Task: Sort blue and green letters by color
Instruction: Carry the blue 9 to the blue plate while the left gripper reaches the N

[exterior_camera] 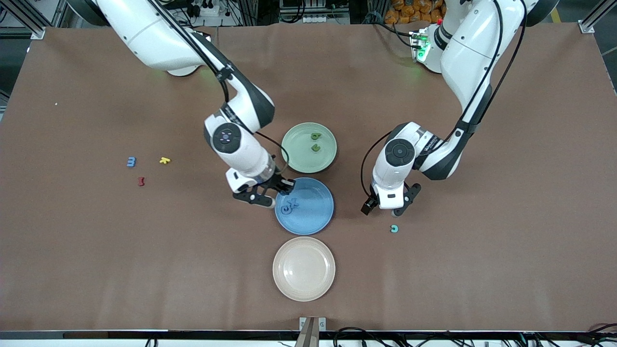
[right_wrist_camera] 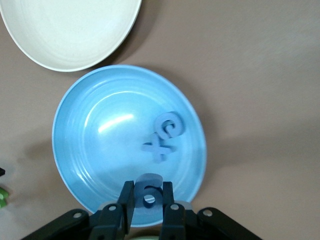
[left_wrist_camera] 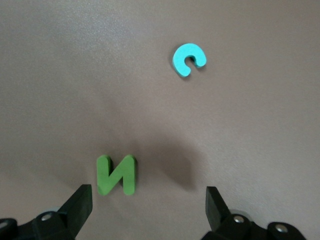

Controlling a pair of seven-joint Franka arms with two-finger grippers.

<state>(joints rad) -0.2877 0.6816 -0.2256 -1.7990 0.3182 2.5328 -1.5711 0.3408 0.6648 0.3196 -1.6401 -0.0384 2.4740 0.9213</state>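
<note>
My left gripper's fingers end above the table, short of the N's middle (left_wrist_camera: 116,175), so it is too early to close on the green N. The gripper should move about 2 cm across toward the N first.
My right gripper (exterior_camera: 284,187) is shut on a blue 6 (right_wrist_camera: 149,192) and holds it over the rim of the blue plate (exterior_camera: 313,218), which shows in the right wrist view too (right_wrist_camera: 95,150). Two blue letters (exterior_camera: 289,206) lie in that plate (right_wrist_camera: 165,134). Two green letters (exterior_camera: 315,141) lie in the green plate (exterior_camera: 299,154). My left gripper (exterior_camera: 389,206) is open just above the table. A green N (left_wrist_camera: 116,174) lies between its fingers, close to one finger (left_wrist_camera: 80,205). A turquoise C (exterior_camera: 395,228) lies nearer the front camera (left_wrist_camera: 189,59). A blue 3 (exterior_camera: 131,162) lies toward the right arm's end.
A beige plate (exterior_camera: 303,284) sits nearest the front camera, in line with the blue and green plates (right_wrist_camera: 70,30). A tiny yellow piece (exterior_camera: 165,160) and a dark red piece (exterior_camera: 141,181) lie beside the blue 3.
</note>
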